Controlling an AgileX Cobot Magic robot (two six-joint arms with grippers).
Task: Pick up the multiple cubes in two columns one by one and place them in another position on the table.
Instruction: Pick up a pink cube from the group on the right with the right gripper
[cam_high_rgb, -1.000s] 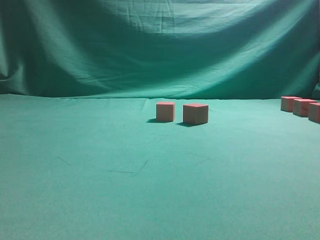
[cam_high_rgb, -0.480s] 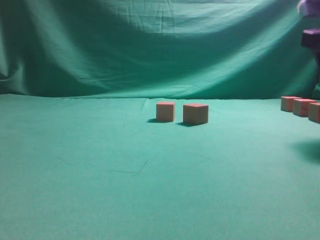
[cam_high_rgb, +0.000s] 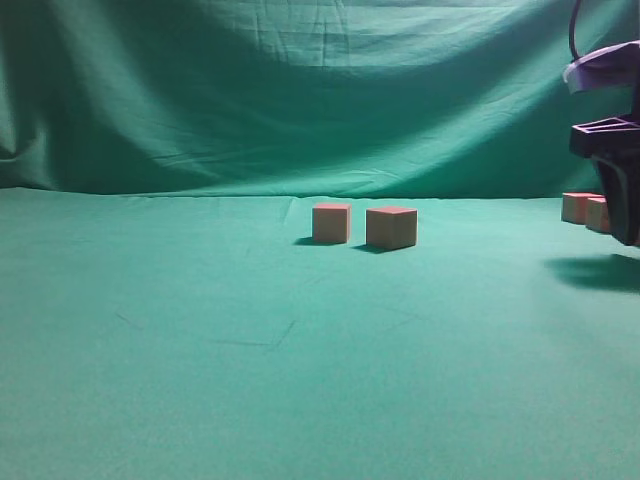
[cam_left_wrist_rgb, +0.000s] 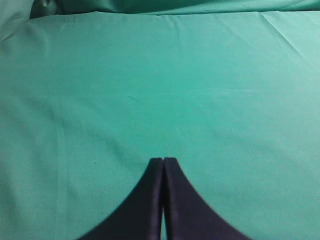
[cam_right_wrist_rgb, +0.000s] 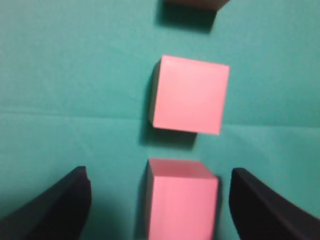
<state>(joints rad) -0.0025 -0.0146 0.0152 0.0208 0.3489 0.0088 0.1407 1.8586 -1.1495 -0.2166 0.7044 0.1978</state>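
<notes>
My right gripper should next grab the pink-topped cube by its free opposite sides, as the neighbouring cube crowds its outward side.
Two cubes (cam_high_rgb: 331, 222) (cam_high_rgb: 391, 227) stand side by side mid-table on the green cloth table (cam_high_rgb: 250, 340). More cubes (cam_high_rgb: 577, 207) sit at the far right, partly hidden behind my right gripper (cam_high_rgb: 626, 232), which hangs over them. In the right wrist view the right gripper (cam_right_wrist_rgb: 159, 171) is open, its black fingers (cam_right_wrist_rgb: 65, 205) on either side of a pink-topped cube (cam_right_wrist_rgb: 182, 200) with a gap on each side. A second cube (cam_right_wrist_rgb: 190, 95) lies just beyond it, and a third (cam_right_wrist_rgb: 195, 2) is cut by the top edge. My left gripper (cam_left_wrist_rgb: 163, 160) is shut over bare cloth.
A draped green backdrop (cam_high_rgb: 300, 90) rises behind the table. The right arm casts a dark shadow (cam_high_rgb: 600, 272) on the cloth near the right edge. Faint creases (cam_high_rgb: 270, 340) mark the near cloth.
The right arm has come into the exterior view from the upper right and lowered over the right-hand cubes, hiding one. The two middle cubes have not moved.
</notes>
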